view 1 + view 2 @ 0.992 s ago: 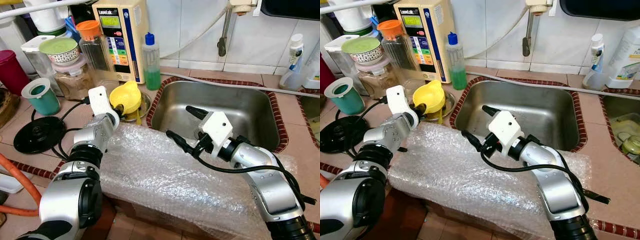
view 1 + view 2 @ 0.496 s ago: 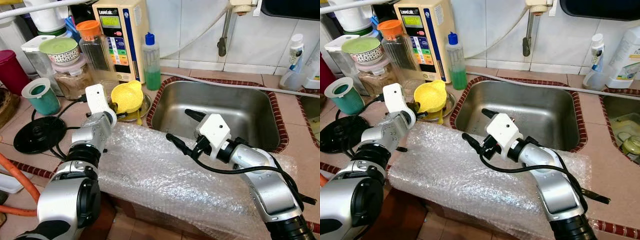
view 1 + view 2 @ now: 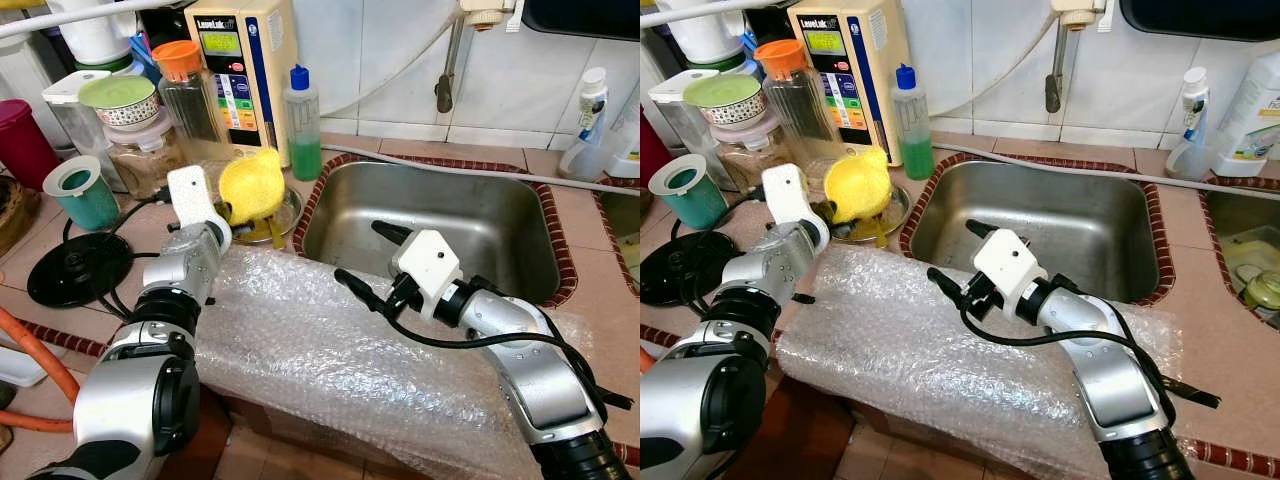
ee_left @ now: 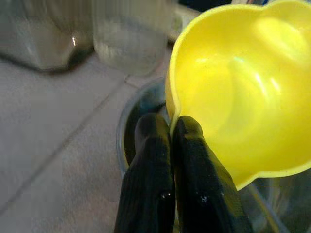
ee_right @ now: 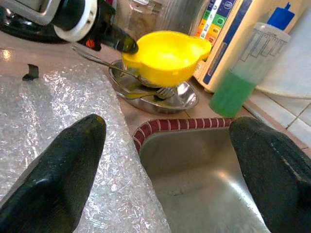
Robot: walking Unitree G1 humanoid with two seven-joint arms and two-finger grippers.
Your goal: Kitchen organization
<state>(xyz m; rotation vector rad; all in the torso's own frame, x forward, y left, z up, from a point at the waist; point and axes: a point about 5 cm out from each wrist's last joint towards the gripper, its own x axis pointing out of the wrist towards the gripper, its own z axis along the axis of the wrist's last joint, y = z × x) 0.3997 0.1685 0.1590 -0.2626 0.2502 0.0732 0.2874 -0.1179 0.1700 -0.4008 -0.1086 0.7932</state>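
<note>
My right gripper grabs the cup by the free side of its rim [image 3: 279, 183] [image 5: 196, 42] next, since my left gripper's fingers already cover one side of the cup's rim.
A yellow plastic cup with a spout [image 3: 251, 184] hangs tilted on its side above a shallow metal plate [image 3: 288, 212] on the counter left of the sink. My left gripper [image 4: 171, 127] is shut on the cup's rim [image 4: 243, 97], one finger inside and one outside. The plate [image 5: 187, 102] holds a fork [image 5: 165, 92] and other cutlery. My right gripper [image 3: 360, 250] stands open and holds nothing, above the bubble wrap [image 3: 300, 340] at the sink's near left corner, pointing toward the cup [image 5: 165, 56].
The steel sink [image 3: 480, 215] lies to the right. A green soap bottle [image 3: 303, 125], a cream appliance [image 3: 240, 70], jars [image 3: 185, 90], a teal cup [image 3: 82, 193] and a black kettle base [image 3: 75, 268] crowd the counter's back left. A spray bottle [image 3: 585, 125] stands far right.
The yellow cup has risen off the plate and tipped onto its side in my left gripper, which drew slightly left. My right arm has barely moved.
</note>
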